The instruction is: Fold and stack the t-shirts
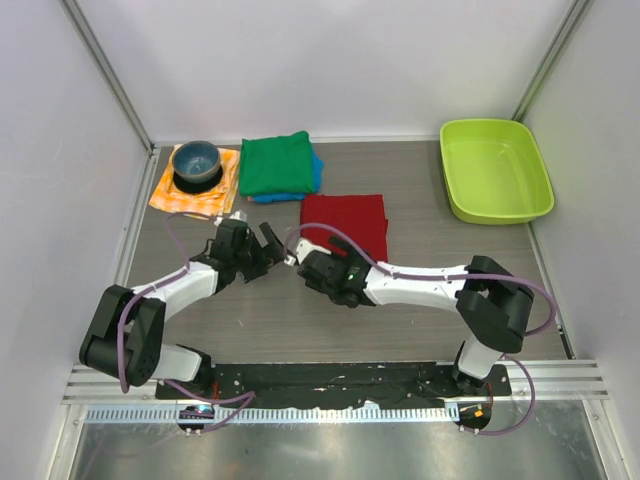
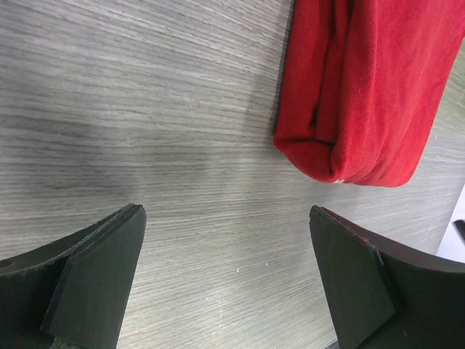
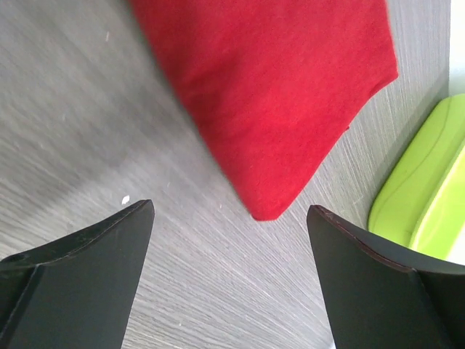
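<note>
My right gripper grabs the red t-shirt's near corner (image 1: 384, 259) (image 3: 266, 212) next, since the shirt's other near corner stays free for my left gripper, for stacking.
A dark red t-shirt (image 1: 345, 222) lies folded at the middle of the table. Behind it, a folded green t-shirt (image 1: 277, 163) rests on a folded blue one (image 1: 316, 172). My left gripper (image 1: 268, 248) hovers just left of the red shirt's near-left corner, open and holding nothing. In the left wrist view the red shirt (image 2: 363, 94) lies ahead and right of the open gripper (image 2: 225, 218). My right gripper (image 1: 303, 262) sits just in front of that shirt, also open. In the right wrist view a corner of the red shirt (image 3: 269, 80) points between the empty fingers of the gripper (image 3: 231, 211).
A dark bowl (image 1: 196, 163) stands on an orange-and-white checked cloth (image 1: 170, 195) at the back left. A lime-green bin (image 1: 495, 168) sits at the back right, its rim (image 3: 429, 203) showing in the right wrist view. White walls enclose the table.
</note>
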{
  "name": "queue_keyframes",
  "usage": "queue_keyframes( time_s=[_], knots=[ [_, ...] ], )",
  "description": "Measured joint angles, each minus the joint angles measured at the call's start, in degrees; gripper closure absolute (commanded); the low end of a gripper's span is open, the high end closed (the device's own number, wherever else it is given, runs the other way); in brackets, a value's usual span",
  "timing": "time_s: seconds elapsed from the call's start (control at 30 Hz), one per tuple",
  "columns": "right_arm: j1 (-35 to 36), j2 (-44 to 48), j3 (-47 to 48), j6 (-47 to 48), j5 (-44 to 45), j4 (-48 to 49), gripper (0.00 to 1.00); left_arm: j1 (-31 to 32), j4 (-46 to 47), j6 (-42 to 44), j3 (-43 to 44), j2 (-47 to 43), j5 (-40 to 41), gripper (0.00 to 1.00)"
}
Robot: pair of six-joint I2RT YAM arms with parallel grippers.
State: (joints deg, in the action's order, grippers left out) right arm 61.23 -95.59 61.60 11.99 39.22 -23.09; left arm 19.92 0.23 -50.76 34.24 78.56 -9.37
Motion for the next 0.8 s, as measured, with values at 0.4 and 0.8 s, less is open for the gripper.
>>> queue_keyframes(
  time_s=[0.4, 0.8],
  knots=[
    [2.93, -6.05, -10.84, 13.66, 10.19, 17.68, 0.07, -1.33, 3.39, -1.2, -2.19, 0.59, -2.47, 0.0],
    [-0.59, -13.46, -9.42, 22.12, 13.05, 36.52, 0.15, -4.04, 5.4, -1.64, -2.67, 1.62, -5.14, 0.0]
  ],
)
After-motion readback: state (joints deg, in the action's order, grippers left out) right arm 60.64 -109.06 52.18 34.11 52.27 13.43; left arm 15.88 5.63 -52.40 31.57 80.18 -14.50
